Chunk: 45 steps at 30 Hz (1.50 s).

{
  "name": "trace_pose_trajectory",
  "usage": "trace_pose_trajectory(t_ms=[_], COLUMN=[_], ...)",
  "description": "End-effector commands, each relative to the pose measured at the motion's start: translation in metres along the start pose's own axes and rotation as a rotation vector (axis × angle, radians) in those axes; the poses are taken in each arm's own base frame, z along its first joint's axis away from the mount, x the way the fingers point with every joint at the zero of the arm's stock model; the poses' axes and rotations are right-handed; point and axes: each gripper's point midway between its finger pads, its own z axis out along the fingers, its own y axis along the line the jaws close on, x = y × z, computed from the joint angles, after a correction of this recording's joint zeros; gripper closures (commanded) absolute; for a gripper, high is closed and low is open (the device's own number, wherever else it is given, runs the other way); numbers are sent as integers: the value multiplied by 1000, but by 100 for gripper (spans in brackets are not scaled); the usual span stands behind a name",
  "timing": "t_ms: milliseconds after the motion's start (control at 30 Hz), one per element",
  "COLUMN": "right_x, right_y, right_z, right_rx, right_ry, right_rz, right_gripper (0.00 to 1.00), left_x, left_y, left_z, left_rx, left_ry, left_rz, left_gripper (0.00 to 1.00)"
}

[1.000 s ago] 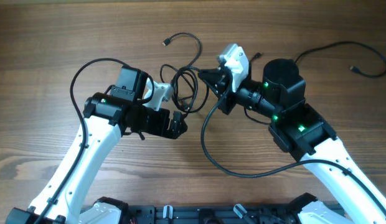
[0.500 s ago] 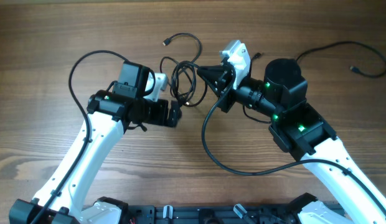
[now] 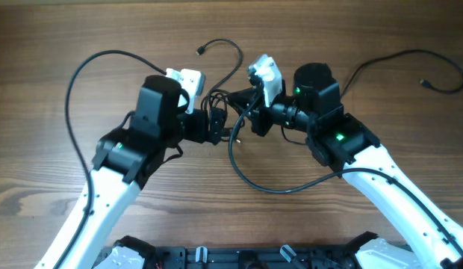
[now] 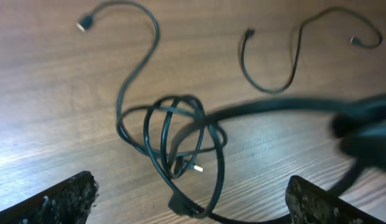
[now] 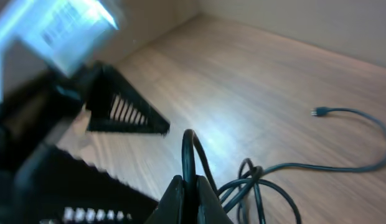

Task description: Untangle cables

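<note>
My left gripper should take hold of the cable knot's loops next, opposite the piece of cable my right gripper holds. Then the cables can be pulled apart.
The tangle of thin black cables lies on the table between my two grippers. One cable runs from it up to a plug. My left gripper is open wide just above the tangle. In the left wrist view its fingers stand far apart, with the cable knot and a silver-tipped plug between them. My right gripper is at the tangle's right side. In the right wrist view it is shut on one cable strand. The rest of the knot lies just beyond it.
A separate black cable lies at the far right; it also shows in the left wrist view. A thicker arm wire hangs in a loop above the table from the right arm. Another arm wire arcs at the left. The table is brown wood.
My left gripper has moved up and to the back, to the tangle. My right arm has shifted left with the strand in it, so the two grippers now nearly meet.
</note>
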Motion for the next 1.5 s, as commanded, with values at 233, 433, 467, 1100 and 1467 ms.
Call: trace_pose_trajectory(t_ms=[233, 433, 467, 1100, 1467], right_x=[-4, -12, -12, -10, 14], right_y=[47, 49, 49, 64, 8], right_z=[-5, -6, -7, -12, 1], right_rx=[-277, -293, -294, -386, -56], right_ry=[-21, -53, -54, -49, 54], right_rz=[-95, -119, -119, -122, -30], right_gripper=[96, 96, 96, 96, 0], left_x=[-7, -2, -1, -32, -80], left_y=[7, 10, 11, 42, 27], left_z=[-10, -10, -10, -17, -91], left_rx=[-54, -70, -71, -270, -163], left_ry=[-43, -21, -18, -154, -501], left_rz=[113, 128, 139, 76, -278], left_gripper=[0, 0, 0, 96, 96])
